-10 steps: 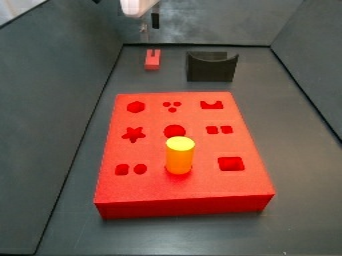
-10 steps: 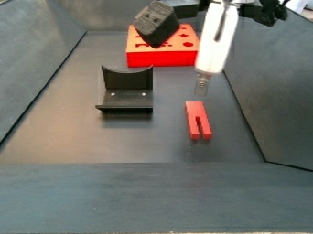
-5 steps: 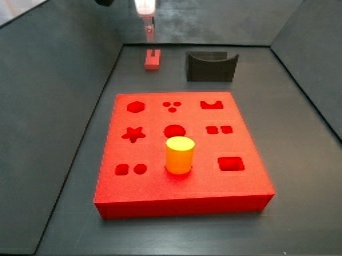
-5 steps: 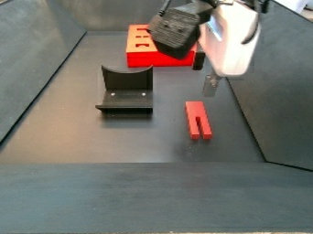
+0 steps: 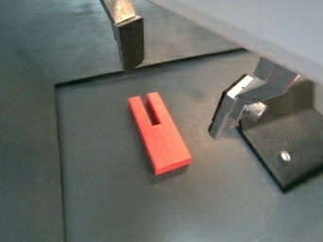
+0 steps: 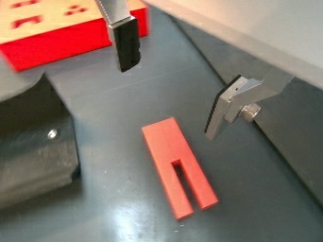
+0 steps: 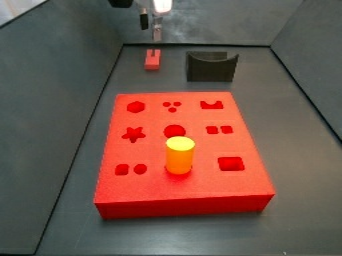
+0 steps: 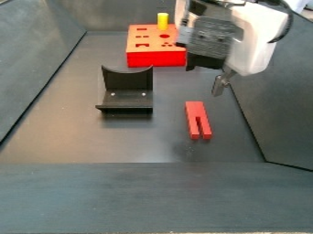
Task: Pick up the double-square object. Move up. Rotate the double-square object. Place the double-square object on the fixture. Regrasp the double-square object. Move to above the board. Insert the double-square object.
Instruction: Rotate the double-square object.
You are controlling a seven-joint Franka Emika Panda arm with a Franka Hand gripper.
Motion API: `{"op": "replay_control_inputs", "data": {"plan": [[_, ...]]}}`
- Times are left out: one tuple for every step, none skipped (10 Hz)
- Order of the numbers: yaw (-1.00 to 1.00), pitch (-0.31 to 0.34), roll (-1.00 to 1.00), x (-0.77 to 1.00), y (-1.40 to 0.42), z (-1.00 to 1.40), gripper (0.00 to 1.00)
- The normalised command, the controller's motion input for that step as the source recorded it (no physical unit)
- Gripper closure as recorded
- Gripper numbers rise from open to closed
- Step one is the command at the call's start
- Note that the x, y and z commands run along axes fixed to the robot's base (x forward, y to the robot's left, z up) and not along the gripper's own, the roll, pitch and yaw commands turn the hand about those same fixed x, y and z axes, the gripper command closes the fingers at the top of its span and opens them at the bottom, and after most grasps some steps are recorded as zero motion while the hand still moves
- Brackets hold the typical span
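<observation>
The gripper takes hold of the double-square object by its solid end (image 7: 154, 53) next, to lift and rotate it for the fixture (image 7: 210, 66).
The double-square object (image 5: 158, 135) is a small red slotted block lying flat on the dark floor, also seen in another wrist view (image 6: 177, 167) and in both side views (image 7: 154, 60) (image 8: 197, 120). My gripper (image 5: 177, 80) (image 6: 175, 90) hangs open above it, nothing between the fingers (image 5: 130, 43), the block's end below the gap. In the side views the gripper (image 8: 218, 85) (image 7: 156, 35) is just above the block's far end. The fixture (image 8: 124, 91) (image 7: 210, 66) (image 6: 32, 142) stands beside the block. The red board (image 7: 187, 195) (image 8: 153, 57) (image 6: 51, 43) lies further off.
A yellow-orange cylinder (image 7: 179, 155) (image 8: 162, 18) stands upright in a hole of the board. Sloping grey walls (image 7: 80, 90) enclose the floor on both sides, and the block lies close to one wall (image 8: 263, 101).
The gripper has stayed in place and has turned about its vertical axis. The block, fixture and board have not moved.
</observation>
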Motion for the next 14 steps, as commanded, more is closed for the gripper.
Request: {"op": "replay_control_inputs", "data": {"plan": [[1.00,-0.004,0.00,0.04,0.01,-0.05,0.00],[1.00,-0.004,0.00,0.04,0.01,-0.05,0.00],[1.00,-0.004,0.00,0.04,0.01,-0.05,0.00],[1.00,-0.005,0.00,0.04,0.01,-0.05,0.00],[1.00,-0.005,0.00,0.04,0.01,-0.05,0.00],[1.00,-0.006,0.00,0.04,0.01,-0.05,0.00],[1.00,-0.006,0.00,0.04,0.01,-0.05,0.00],[1.00,-0.007,0.00,0.04,0.01,-0.05,0.00],[1.00,-0.008,0.00,0.04,0.01,-0.05,0.00],[1.00,-0.009,0.01,0.04,0.01,-0.05,0.00],[1.00,-0.011,0.01,0.04,0.01,-0.05,0.00],[1.00,-0.013,0.01,0.04,0.01,-0.05,0.00],[1.00,-0.016,0.01,0.04,0.01,-0.05,0.00],[0.80,-0.017,0.01,0.04,0.01,-0.05,0.00]]}}
